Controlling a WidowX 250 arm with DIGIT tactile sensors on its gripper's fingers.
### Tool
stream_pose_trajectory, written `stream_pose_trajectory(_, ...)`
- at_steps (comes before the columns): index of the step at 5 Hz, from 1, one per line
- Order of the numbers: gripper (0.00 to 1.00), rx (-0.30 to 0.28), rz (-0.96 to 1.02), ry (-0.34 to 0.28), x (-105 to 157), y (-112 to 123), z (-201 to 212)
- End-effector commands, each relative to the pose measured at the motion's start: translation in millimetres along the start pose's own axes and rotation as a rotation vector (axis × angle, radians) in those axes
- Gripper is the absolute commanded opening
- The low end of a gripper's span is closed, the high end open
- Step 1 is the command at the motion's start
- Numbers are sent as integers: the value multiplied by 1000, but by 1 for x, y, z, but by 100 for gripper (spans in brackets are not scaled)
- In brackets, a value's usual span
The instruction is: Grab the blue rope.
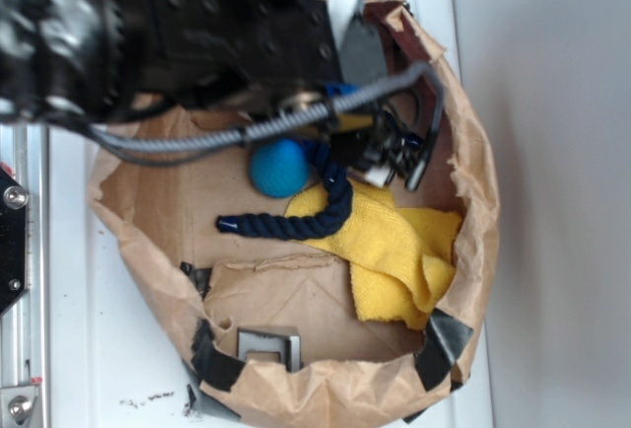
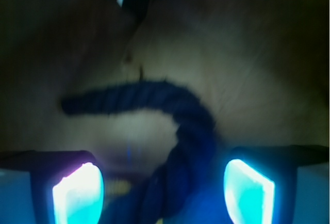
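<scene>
The robot's gripper will try to grab the twisted part (image 2: 193, 123) past the rope's bend next, to get hold of the blue rope.
The blue rope (image 1: 296, 223) lies curved on the floor of a brown paper bag, its lower stretch on a yellow cloth (image 1: 394, 250). Its upper end runs up beside a teal ball (image 1: 278, 167), under my gripper (image 1: 335, 137), which the black arm mostly covers. In the wrist view the rope (image 2: 154, 95) bends and passes down between my two glowing pads (image 2: 77, 193). The gripper (image 2: 164, 193) stands open around the rope, with a gap showing on each side.
Torn walls of the paper bag (image 1: 473, 181) ring the work area, patched with black tape (image 1: 212, 354). A grey square buckle (image 1: 268, 344) lies at the bag's front. The bag rests on a white surface (image 1: 108, 349).
</scene>
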State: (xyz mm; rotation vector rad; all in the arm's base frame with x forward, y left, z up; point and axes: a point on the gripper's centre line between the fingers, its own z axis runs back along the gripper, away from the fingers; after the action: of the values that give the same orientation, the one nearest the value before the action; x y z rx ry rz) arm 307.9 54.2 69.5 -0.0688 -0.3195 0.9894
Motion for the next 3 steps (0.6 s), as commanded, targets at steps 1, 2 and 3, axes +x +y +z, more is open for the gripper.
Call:
stream_pose_trajectory(1, 100, -7, -88, 24, -16, -11, -4)
stream_pose_trajectory(2, 100, -3, -111, 29, -17, -10, -3)
stream_pose_trajectory(3, 0, 3, -93, 26, -15, -9, -2)
